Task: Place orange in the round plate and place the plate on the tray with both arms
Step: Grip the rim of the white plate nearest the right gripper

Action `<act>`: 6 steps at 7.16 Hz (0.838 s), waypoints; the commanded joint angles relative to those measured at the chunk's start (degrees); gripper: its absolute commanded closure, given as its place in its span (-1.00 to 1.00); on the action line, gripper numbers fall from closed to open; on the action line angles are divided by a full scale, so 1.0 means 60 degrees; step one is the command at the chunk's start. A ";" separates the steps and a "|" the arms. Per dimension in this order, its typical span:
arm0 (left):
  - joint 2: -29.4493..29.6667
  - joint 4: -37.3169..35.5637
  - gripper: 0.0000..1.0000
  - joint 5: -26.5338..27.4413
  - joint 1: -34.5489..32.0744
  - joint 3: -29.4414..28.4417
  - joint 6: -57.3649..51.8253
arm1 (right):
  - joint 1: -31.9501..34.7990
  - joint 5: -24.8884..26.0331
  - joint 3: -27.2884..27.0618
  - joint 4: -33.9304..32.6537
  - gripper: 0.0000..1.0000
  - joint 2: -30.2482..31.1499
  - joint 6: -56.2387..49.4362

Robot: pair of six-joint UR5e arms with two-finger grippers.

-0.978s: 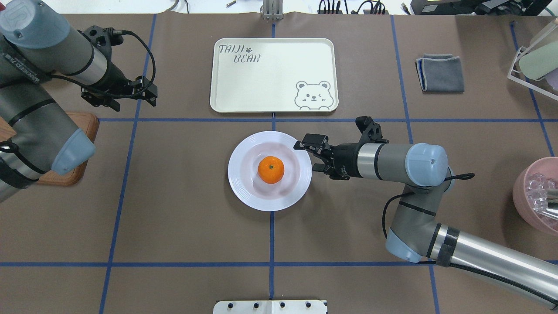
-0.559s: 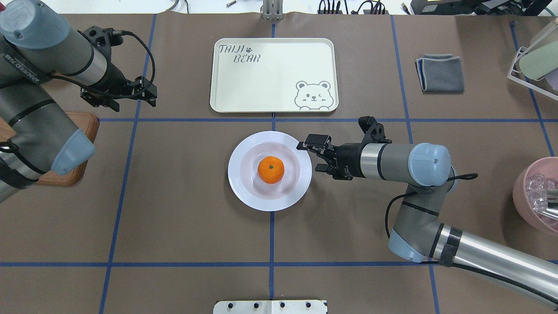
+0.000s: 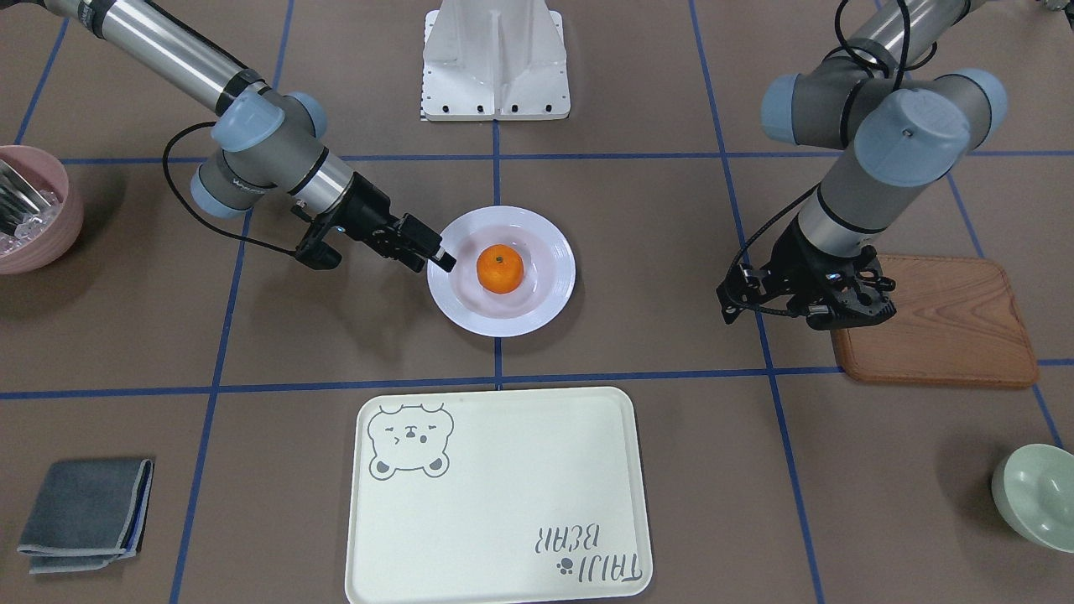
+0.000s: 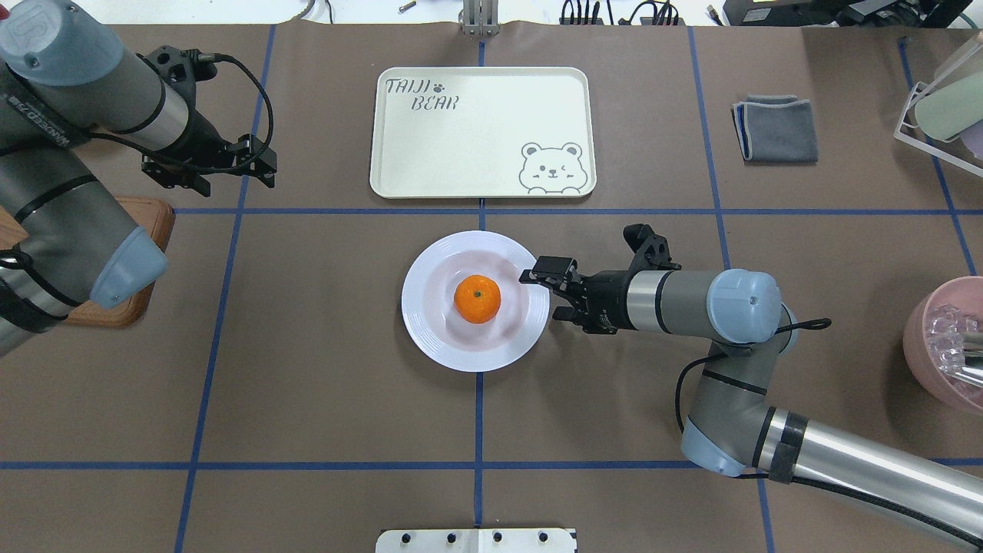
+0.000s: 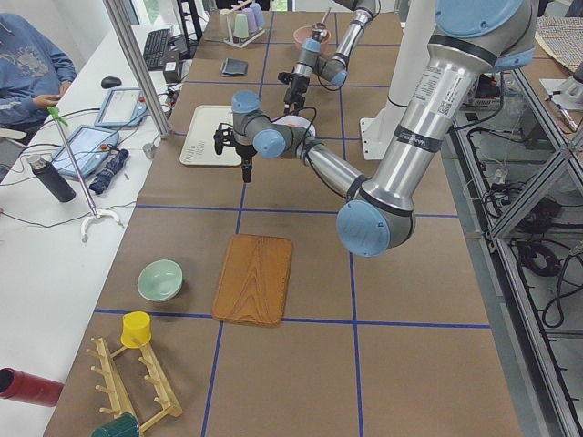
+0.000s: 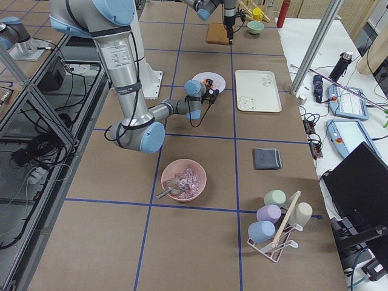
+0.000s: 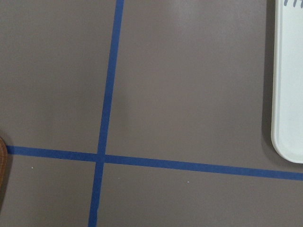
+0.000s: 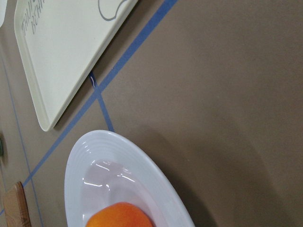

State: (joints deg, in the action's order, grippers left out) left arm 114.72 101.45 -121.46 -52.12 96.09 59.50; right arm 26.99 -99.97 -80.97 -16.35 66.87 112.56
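Observation:
I should grab the plate by its raised rim (image 3: 439,270) next with my right gripper, to keep the plate level while the orange (image 3: 500,268) is loose in its middle.
The orange (image 4: 477,299) lies in the middle of the round plate (image 4: 430,338), which stands at the table's centre. In the right wrist view the plate's rim (image 8: 113,142) and the top of the orange (image 8: 120,215) fill the lower left. The tray (image 4: 481,132) lies bare just beyond the plate. My right gripper (image 4: 550,292) is open at the plate's right rim, level with the table, its upper fingertip (image 3: 443,261) over the rim's edge and nothing between the fingers. My left gripper (image 4: 261,167) hangs open far to the left, over bare table beside the tray's left edge (image 7: 286,94).
A brown wooden board (image 3: 931,319) lies under the left arm. A folded grey cloth (image 4: 776,128) sits at the back right, a pink bowl (image 4: 944,338) at the right edge, a cup rack (image 4: 941,107) behind it, and a pale-green bowl (image 3: 1036,495) past the board.
My right gripper has slid a little toward the robot along the plate's right rim, still open. The left arm, the plate and the orange have not moved.

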 commanded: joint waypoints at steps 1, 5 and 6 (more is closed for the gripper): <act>-0.0004 0.0011 -0.96 0.0000 0.0000 0.0010 0.0000 | -0.0133 0.0036 0.0077 0.0000 -0.70 -0.0042 -0.0010; -0.0004 0.0011 -0.96 0.0000 0.0000 0.0024 0.0000 | -0.0324 0.0153 0.0092 0.0029 0.45 -0.0072 0.0078; -0.0004 0.0011 -0.96 0.0000 0.0000 0.0039 0.0000 | -0.0353 0.0153 0.0092 0.0059 0.62 -0.0072 0.0078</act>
State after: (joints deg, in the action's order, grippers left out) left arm 114.70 101.51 -121.46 -52.12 96.27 59.50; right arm 25.07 -99.07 -80.37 -16.17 66.45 112.96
